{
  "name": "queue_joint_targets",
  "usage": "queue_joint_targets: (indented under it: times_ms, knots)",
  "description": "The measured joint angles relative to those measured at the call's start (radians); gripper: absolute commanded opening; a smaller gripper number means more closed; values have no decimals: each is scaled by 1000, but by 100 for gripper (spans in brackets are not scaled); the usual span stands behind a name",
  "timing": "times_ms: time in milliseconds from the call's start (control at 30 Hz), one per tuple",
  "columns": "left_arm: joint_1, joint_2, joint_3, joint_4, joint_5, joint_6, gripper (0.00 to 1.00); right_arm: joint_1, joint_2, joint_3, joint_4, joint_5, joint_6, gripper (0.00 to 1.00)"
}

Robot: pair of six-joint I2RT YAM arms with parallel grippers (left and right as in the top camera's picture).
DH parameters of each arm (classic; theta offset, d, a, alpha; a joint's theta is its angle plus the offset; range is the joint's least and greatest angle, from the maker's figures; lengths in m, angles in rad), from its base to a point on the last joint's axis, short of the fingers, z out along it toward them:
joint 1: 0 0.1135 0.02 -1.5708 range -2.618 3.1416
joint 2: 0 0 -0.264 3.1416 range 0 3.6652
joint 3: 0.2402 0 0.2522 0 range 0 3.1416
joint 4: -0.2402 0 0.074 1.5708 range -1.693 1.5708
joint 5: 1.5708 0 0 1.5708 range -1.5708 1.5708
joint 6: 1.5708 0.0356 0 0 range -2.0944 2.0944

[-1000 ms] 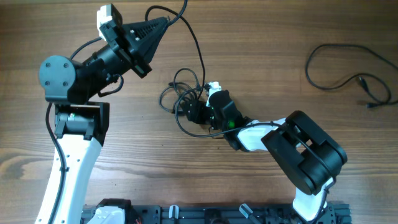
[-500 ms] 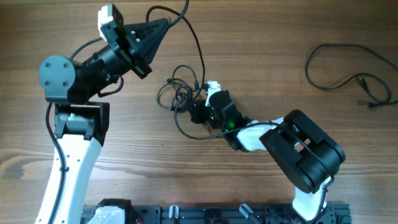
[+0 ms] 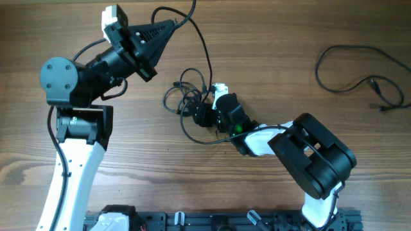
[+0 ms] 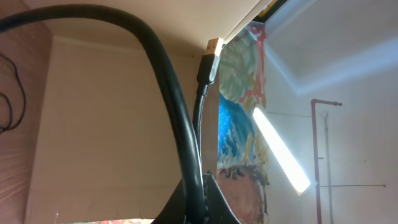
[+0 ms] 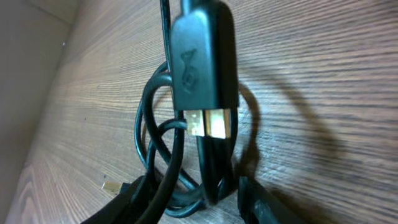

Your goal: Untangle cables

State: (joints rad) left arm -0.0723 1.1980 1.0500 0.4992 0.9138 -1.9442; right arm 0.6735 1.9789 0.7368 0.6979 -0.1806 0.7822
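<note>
I will next grab several cable pieces low in the bundle, below the black USB plug [image 5: 205, 62], with my right gripper. That holds the bundle while my left gripper untangles cables.
The cables [image 3: 186, 96] lie as a knotted bundle of thin black loops at the table's middle. One strand rises from the bundle to my left gripper [image 3: 171, 23], which is shut on it up at the back. In the left wrist view this cord [image 4: 168, 106] runs out of the shut gripper [image 4: 202, 190], and a gold-tipped plug [image 4: 210, 59] hangs beside it. My right gripper [image 3: 196, 112] sits low in the bundle. Its fingers [image 5: 134, 202] stand apart around several strands [image 5: 180, 180], below a black USB plug [image 5: 202, 62].
A separate black cable [image 3: 353, 64] lies loose at the far right of the table, ending in a small plug [image 3: 383, 108]. The left arm's base stands at the left and the right arm's base [image 3: 318, 160] at the lower right.
The right gripper has barely shifted, and the bundle's loops moved only slightly. The left arm has held still with its cord.
</note>
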Motion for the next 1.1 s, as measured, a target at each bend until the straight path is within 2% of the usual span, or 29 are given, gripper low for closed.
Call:
queue_joint_targets:
  times_ms: [367, 600, 833, 933, 1000, 1100]
  knots:
    - [0, 0, 0, 0, 0, 0, 4, 10, 2, 0, 7, 55, 2, 52]
    - [0, 0, 0, 0, 0, 0, 4, 31, 2, 0, 14, 73, 3, 33]
    - [0, 0, 0, 0, 12, 0, 4, 31, 2, 0, 23, 105, -52, 31]
    - [0, 0, 0, 0, 16, 0, 4, 31, 3, 0, 22, 110, -58, 20]
    - [0, 0, 0, 0, 19, 0, 4, 31, 3, 0, 21, 127, -63, 4]
    - [0, 0, 0, 0, 23, 1, 4, 31, 4, 0, 23, 141, -69, 5]
